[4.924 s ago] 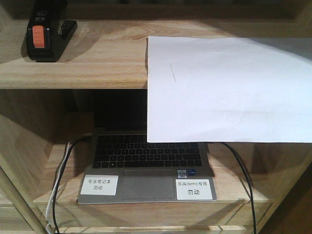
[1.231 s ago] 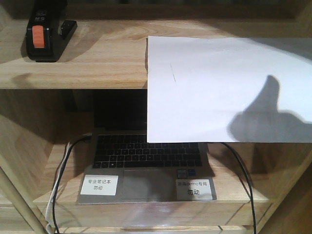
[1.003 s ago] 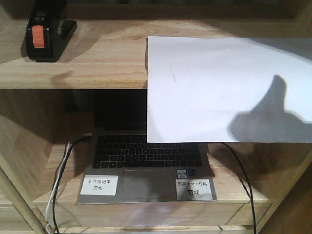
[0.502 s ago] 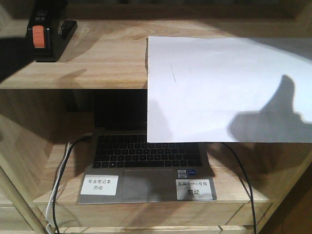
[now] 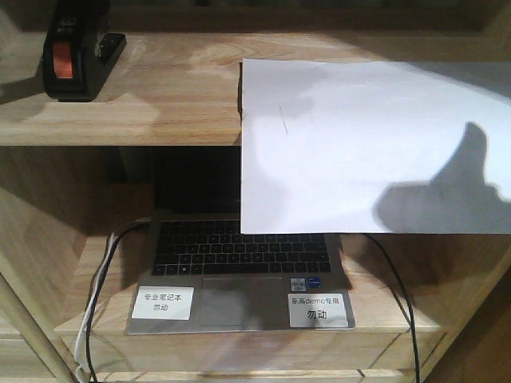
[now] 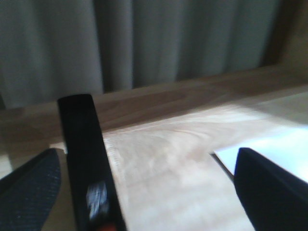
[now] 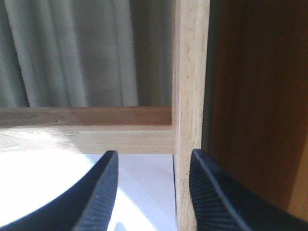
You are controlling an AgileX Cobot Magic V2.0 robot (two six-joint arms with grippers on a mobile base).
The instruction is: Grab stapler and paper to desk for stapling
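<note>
The left gripper grabs the black stapler by its body point(image 5: 80, 60) next, to bring it to the desk for stapling.
The black stapler point(image 5: 73, 52) with its orange-red patch stands at the far left of the upper shelf. The white paper point(image 5: 359, 144) lies on the same shelf's right part, its front half hanging over the edge. In the left wrist view my left gripper point(image 6: 147, 166) is open, and the stapler point(image 6: 86, 163) lies between the fingers, close to the left one. In the right wrist view my right gripper point(image 7: 154, 156) is open above the paper point(image 7: 48, 183), straddling the shelf's upright post point(image 7: 190, 96). Neither gripper shows in the front view, only their shadows. The desk is out of view.
The wooden shelf unit point(image 5: 160, 104) fills the front view. On its lower shelf sits an open laptop point(image 5: 239, 271) carrying two white labels, with cables point(image 5: 100, 279) at both sides. A grey curtain point(image 6: 144, 43) hangs behind the shelf.
A gripper shadow has appeared on the paper's right part and crept right. Another shadow has darkened the stapler's corner. Stapler and paper have not moved.
</note>
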